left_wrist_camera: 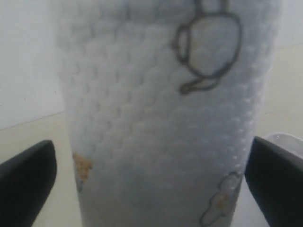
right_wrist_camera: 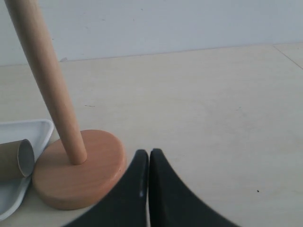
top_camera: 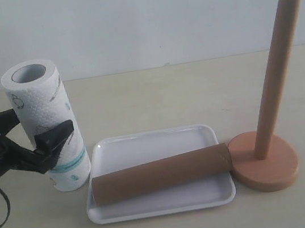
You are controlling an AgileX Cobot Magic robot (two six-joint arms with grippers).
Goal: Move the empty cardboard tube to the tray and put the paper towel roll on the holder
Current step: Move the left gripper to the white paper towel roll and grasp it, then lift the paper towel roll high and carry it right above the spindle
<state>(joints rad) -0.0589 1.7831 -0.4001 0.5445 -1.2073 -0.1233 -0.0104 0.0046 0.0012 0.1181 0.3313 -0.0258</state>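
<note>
I should next use my left gripper to grab the paper towel roll by its middle (top_camera: 45, 117), so that its core stays free to slide onto the holder's pole (top_camera: 277, 75).
The paper towel roll (top_camera: 48, 126) stands upright on the table left of the tray (top_camera: 145, 143). My left gripper (top_camera: 42, 123) is open and straddles the roll at mid-height; one finger crosses its front, the other is behind it. In the left wrist view the roll (left_wrist_camera: 156, 118) fills the space between the fingers, with a small gap at one finger (left_wrist_camera: 28, 175). The empty cardboard tube (top_camera: 161, 173) lies lengthwise in the tray, one end against the holder (top_camera: 265, 160). My right gripper (right_wrist_camera: 149, 152) is shut and empty, in front of the holder and out of the exterior view.
The holder's pole (top_camera: 277, 66) leans slightly and rises well above the roll. A white wall runs behind the beige table (top_camera: 155, 96). The tube's open end (right_wrist_camera: 21, 158) and a tray corner (right_wrist_camera: 33, 130) show in the right wrist view.
</note>
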